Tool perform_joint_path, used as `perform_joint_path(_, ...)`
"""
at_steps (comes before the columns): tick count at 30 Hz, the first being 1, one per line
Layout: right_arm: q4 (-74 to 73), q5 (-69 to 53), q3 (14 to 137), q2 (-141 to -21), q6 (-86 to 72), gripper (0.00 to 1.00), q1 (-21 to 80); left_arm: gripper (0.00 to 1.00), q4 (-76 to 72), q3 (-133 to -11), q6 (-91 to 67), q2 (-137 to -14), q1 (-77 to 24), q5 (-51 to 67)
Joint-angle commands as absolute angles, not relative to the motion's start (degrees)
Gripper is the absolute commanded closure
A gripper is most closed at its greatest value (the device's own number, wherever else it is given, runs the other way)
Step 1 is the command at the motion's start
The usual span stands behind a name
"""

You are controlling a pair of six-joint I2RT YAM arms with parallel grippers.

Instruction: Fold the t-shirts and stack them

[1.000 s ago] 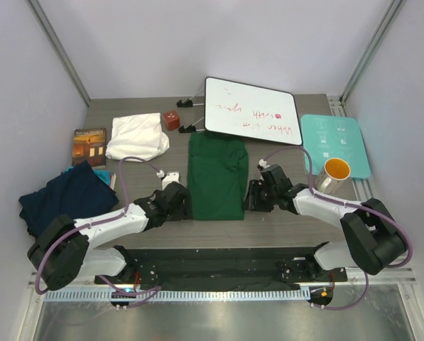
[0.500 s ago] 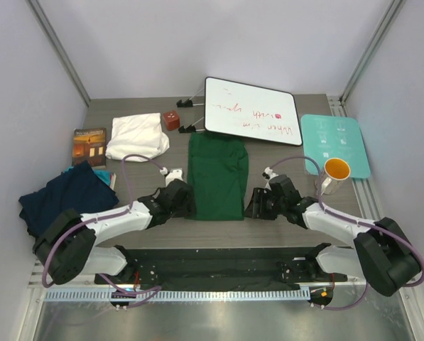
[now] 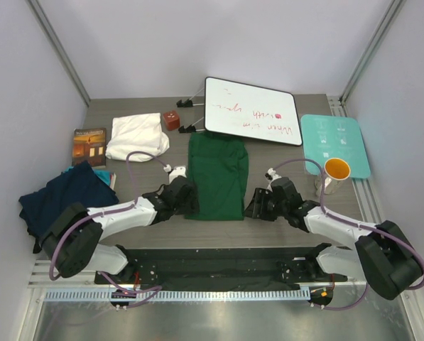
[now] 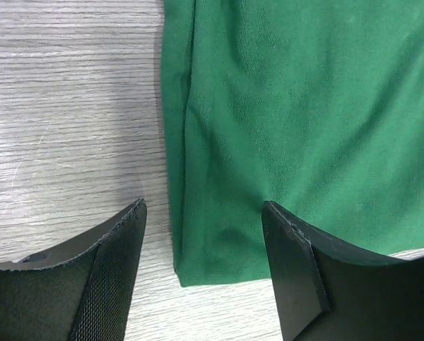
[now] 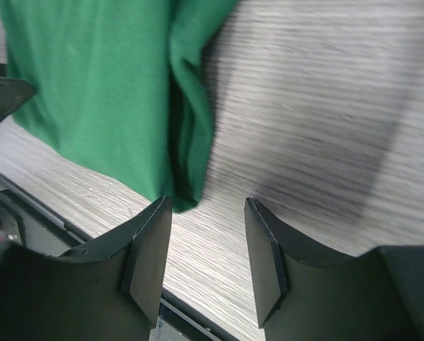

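Observation:
The left gripper isn't ready to close, because a shadow shows under its fingers and it would miss the flat edge of the green shirt now. The robot should lower the left gripper first.
The dark green t-shirt (image 3: 217,175) lies folded into a long strip in the middle of the table. My left gripper (image 3: 186,202) is open at its near left corner; in the left wrist view the corner (image 4: 219,241) lies between the open fingers (image 4: 112,263). My right gripper (image 3: 252,207) is open at the near right corner, with the hem (image 5: 183,170) next to its left finger (image 5: 149,256). The cream-white t-shirt (image 3: 136,136) lies folded at the back left. The navy blue t-shirt (image 3: 64,199) lies crumpled at the left edge.
A whiteboard (image 3: 253,111) stands at the back, a teal board (image 3: 335,144) at the right with an orange-lined mug (image 3: 332,174) on its near edge. A brown book (image 3: 89,145) and a small red-brown block (image 3: 171,119) sit at the back left.
Both grippers have moved toward the near corners of the green t-shirt. The right arm drew nearer to me; the left shifted slightly right. The shirt has not moved.

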State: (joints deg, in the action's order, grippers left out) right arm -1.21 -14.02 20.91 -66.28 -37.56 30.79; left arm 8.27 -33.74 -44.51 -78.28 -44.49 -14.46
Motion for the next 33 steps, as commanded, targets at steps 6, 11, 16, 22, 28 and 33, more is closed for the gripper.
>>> perform_joint_path(6, 6.9, -18.3, 18.7, -69.2, -38.4, 0.48, 31.0, 0.33, 11.5, -31.5, -44.9, -81.8, -44.2, -11.4)
perform_joint_path(11, 8.7, -18.2, 18.7, -72.7, -38.9, 0.48, 31.0, 0.34, 11.0, -31.0, -45.3, -82.4, -44.2, -10.9)
perform_joint_path(16, 9.7, -18.2, 19.9, -76.8, -37.9, 0.48, 31.0, 0.34, 10.7, -30.9, -45.4, -82.2, -44.2, -10.3)
perform_joint_path(22, 12.2, -18.7, 21.2, -84.2, -38.2, 0.48, 31.0, 0.34, 9.8, -31.5, -45.0, -84.9, -44.2, -7.7)
perform_joint_path(28, 15.5, -19.4, 20.2, -88.5, -39.5, 0.48, 31.1, 0.34, 9.3, -32.0, -45.2, -89.7, -44.2, -4.3)
perform_joint_path(33, 18.2, -20.7, 19.2, -90.9, -40.5, 0.49, 31.3, 0.44, 9.1, -32.3, -45.3, -91.0, -44.2, -3.2)
